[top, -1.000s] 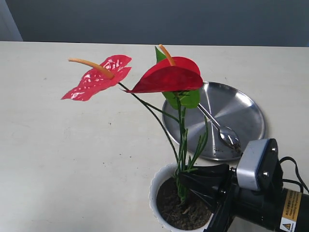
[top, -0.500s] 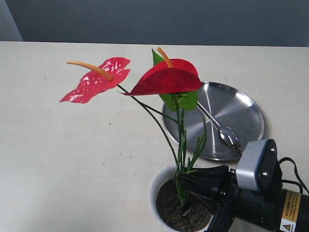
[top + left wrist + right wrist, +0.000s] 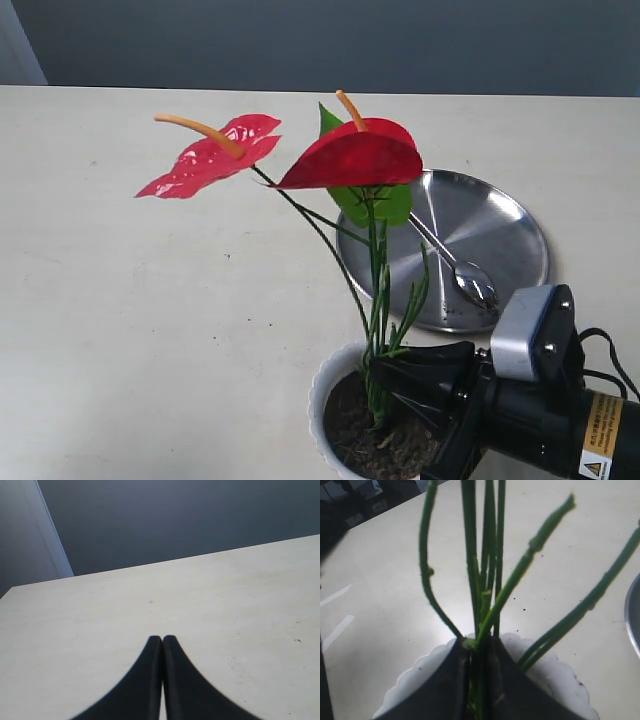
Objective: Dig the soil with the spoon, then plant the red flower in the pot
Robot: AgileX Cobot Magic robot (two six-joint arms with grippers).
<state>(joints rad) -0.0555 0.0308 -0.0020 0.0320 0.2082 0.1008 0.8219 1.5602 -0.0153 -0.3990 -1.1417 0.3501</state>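
Note:
The flower (image 3: 345,158) has its stem ends down in the dark soil (image 3: 375,440) and would remain planted, so it is time for my right gripper to open.
The red flower (image 3: 345,158) stands nearly upright, its green stems (image 3: 482,580) bunched and running down into the dark soil (image 3: 375,440) of the white scalloped pot (image 3: 322,385) at the exterior view's front edge. My right gripper (image 3: 378,375) is shut on the stems just above the soil; the right wrist view shows its jaws pinching the stem bundle (image 3: 479,645) over the pot's rim (image 3: 420,672). The spoon (image 3: 462,268) lies on the steel plate (image 3: 500,235) behind the pot. My left gripper (image 3: 162,639) is shut with nothing in it above bare table, outside the exterior view.
The round steel plate lies to the right behind the pot, close to my right arm's wrist camera housing (image 3: 530,335). The pale tabletop (image 3: 150,320) stretches left and back to a dark wall. Small soil crumbs dot the table near the pot (image 3: 524,611).
The flower's blooms have swung slightly up and to the right as the stems shifted in my right gripper. The right arm stays over the pot.

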